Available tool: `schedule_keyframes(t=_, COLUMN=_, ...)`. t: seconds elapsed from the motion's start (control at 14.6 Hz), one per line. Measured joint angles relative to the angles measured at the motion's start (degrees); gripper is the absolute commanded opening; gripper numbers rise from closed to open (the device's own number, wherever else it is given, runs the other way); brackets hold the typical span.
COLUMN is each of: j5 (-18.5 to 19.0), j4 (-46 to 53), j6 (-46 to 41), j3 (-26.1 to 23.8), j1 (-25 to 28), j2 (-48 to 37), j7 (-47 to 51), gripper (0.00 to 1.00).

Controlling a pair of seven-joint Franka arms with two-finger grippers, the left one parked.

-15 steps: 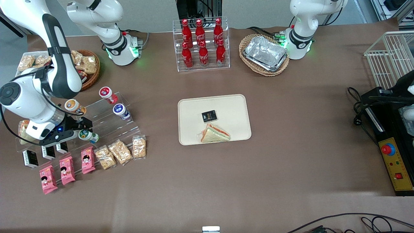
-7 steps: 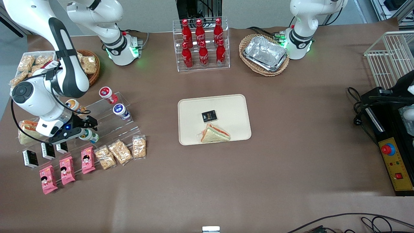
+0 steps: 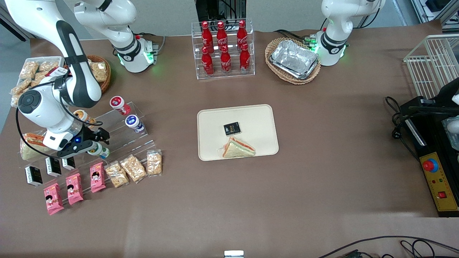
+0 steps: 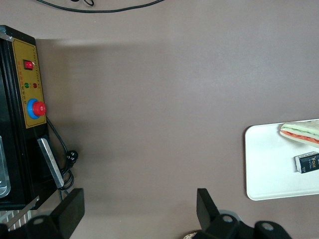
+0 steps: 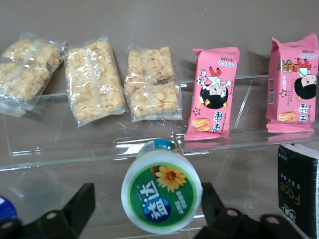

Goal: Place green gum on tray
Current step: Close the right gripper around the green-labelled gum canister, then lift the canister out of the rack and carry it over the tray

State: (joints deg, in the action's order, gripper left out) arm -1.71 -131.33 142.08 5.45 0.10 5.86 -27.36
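Note:
The green gum needs to go on the cream tray [image 3: 251,116], so my gripper next needs to grab it by its green-labeled body [image 3: 98,150].
The green gum [image 3: 98,151] is a small white jar with a green label, standing on the middle step of a clear acrylic stand [image 3: 122,134]. In the right wrist view the green gum [image 5: 162,200] fills the space between my two black fingers [image 5: 79,206], close to one and apart from the other. My gripper [image 3: 94,143] is open and straddles the jar. The cream tray [image 3: 251,116] lies mid-table toward the parked arm's end; it also shows in the left wrist view [image 4: 269,164]. It holds a sandwich [image 3: 238,147] and a small black packet [image 3: 231,128].
On the stand are an orange-lidded jar [image 3: 81,116], a red-lidded jar [image 3: 118,104] and a blue-lidded jar [image 3: 134,123]. Pink snack packs [image 3: 73,187], puffed-rice bags [image 3: 133,167] and black packets [image 3: 53,166] lie nearer the camera. Cola bottles [image 3: 223,50] and foil trays [image 3: 294,59] stand farther back.
My arm has swung slightly and the gripper has shifted a little along the stand, closing in round the green gum. The jar has not moved.

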Motion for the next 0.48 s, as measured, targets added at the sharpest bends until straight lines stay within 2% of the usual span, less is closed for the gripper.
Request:
schedule_keyframes(t=0.07, j5=0.10, j4=-0.08, j6=0.04, j3=0.00, j1=0.00, j2=0.00, j7=-0.02, gripper=0.50)
schedule_keyframes(t=0.34, j5=0.98, j4=-0.19, j6=0.19, j3=-0.01, j1=0.00, j2=0.00, j7=-0.05, gripper=0.43)
schedule_keyframes(t=0.48, j5=1.01, j4=-0.19, j6=0.25, j3=-0.01, j1=0.00, j2=0.00, j7=-0.06, gripper=0.43)
